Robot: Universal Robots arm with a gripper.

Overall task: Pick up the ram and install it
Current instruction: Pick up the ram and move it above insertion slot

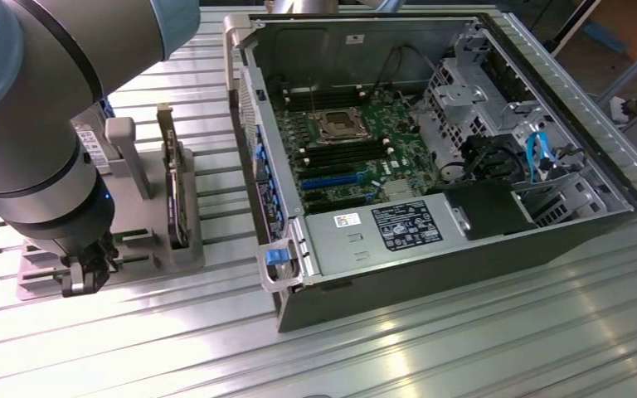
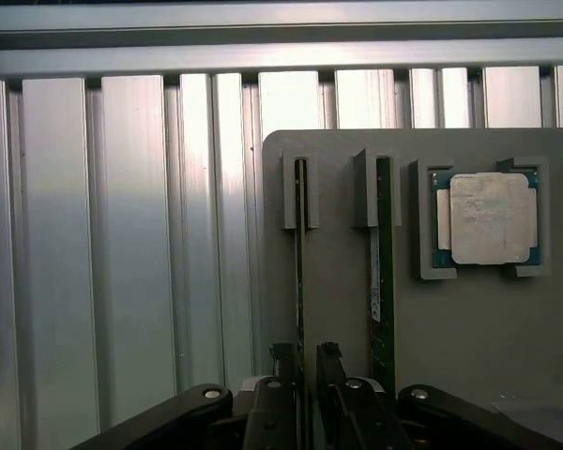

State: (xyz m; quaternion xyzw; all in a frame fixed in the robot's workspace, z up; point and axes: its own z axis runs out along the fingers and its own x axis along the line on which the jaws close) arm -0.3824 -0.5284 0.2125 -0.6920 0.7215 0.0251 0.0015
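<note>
Next, the gripper grabs the ram's long edge opposite the contacts, to install the ram in the motherboard's memory slot (image 1: 345,152).
The ram (image 2: 300,244) is a thin green stick standing on edge in a slot of the grey holder (image 2: 338,281). A second similar stick (image 2: 383,262) stands in the neighbouring slot. My gripper (image 2: 305,356) is low over the first stick, one black finger (image 2: 283,366) on each side of its middle, with a narrow gap still showing, so it is open and straddling the ram. In the exterior view the gripper (image 1: 80,278) hangs down at the holder (image 1: 130,249) on that view's left, beside the open computer case (image 1: 407,149).
A square silver CPU (image 2: 493,217) lies in a pocket of the holder beyond the second stick. A tall dark expansion card (image 1: 169,182) stands upright in the holder. The motherboard (image 1: 347,153) lies exposed inside the case. Everything rests on a ribbed aluminium table (image 1: 463,332).
</note>
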